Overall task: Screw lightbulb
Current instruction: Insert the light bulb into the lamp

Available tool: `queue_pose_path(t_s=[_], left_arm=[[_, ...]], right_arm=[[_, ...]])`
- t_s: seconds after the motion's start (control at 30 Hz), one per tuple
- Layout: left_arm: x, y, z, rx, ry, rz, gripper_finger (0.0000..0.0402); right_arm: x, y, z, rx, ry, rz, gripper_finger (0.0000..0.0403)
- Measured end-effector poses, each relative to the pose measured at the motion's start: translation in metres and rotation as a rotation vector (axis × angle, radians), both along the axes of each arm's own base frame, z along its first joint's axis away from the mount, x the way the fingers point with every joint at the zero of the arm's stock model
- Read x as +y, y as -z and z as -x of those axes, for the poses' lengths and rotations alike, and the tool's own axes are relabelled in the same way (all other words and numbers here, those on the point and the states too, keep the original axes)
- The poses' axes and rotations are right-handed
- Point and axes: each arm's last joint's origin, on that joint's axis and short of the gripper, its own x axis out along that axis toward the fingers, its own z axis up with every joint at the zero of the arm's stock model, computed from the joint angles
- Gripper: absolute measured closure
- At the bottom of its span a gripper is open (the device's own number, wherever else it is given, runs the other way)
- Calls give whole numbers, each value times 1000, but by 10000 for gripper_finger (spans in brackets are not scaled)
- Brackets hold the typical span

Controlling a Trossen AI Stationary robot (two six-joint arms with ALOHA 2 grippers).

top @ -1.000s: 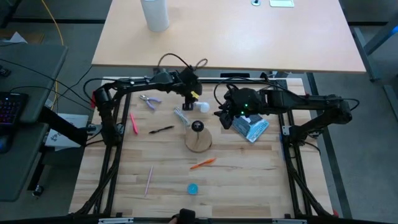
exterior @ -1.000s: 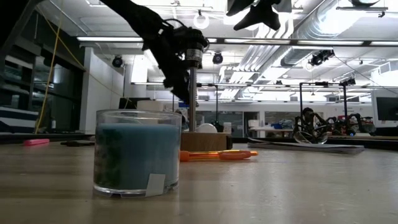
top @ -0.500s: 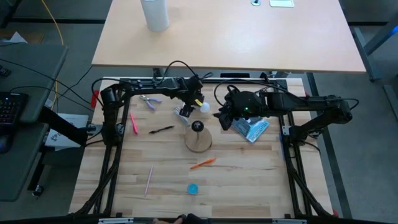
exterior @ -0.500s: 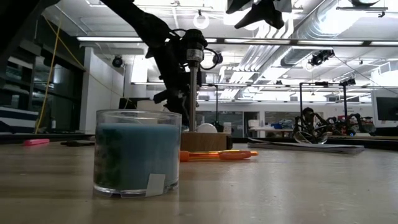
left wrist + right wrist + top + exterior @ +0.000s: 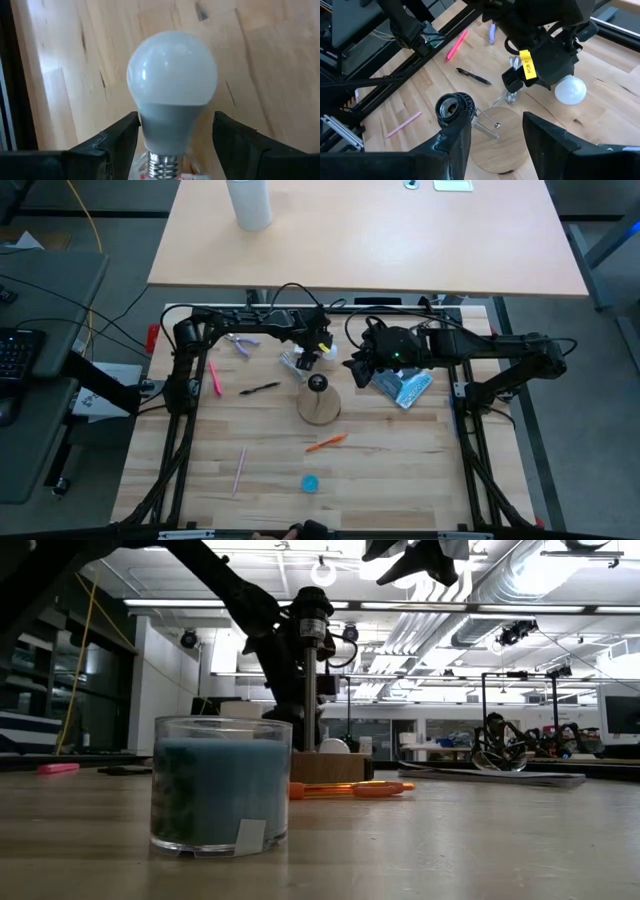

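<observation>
My left gripper grabs the lightbulb by its grey neck (image 5: 170,122) next, since that leaves its screw base free to enter the black socket.
The white lightbulb (image 5: 172,80) lies on the table just beyond the round wooden base (image 5: 320,408) with its black socket (image 5: 317,383). It also shows in the right wrist view (image 5: 570,90) and the low view (image 5: 333,745). My left gripper (image 5: 175,122) is open and low over it. Its fingers stand on either side of the bulb's grey neck (image 5: 170,122), and a gap shows beside one finger. The screw base points back between the fingers. My right gripper (image 5: 492,135) is open and empty, raised to the right of the socket (image 5: 452,107).
A clear packet (image 5: 292,363) lies under my left gripper. Pliers (image 5: 240,342), a pink pen (image 5: 214,377), a black pen (image 5: 260,388), an orange pen (image 5: 326,443), a blue round jar (image 5: 311,482) and a blue-white packet (image 5: 405,388) lie around the base.
My left gripper has come down toward the lightbulb, moving a little toward the table's right and near edges. The bulb has stayed where it lay.
</observation>
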Motion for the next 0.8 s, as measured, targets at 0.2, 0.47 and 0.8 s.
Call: queue_pose_path(t_s=[0.2, 0.47, 0.8], left_arm=[[-1, 9, -1, 19, -19, 14, 206], [-4, 10, -3, 19, -42, 28, 284], [-4, -53, 24, -55, -167, 71, 284]], right_arm=[[0, -1, -1, -10, -2, 0, 231], [2, -1, -1, -15, -8, 3, 231], [4, -3, 7, 26, -18, 76, 231]])
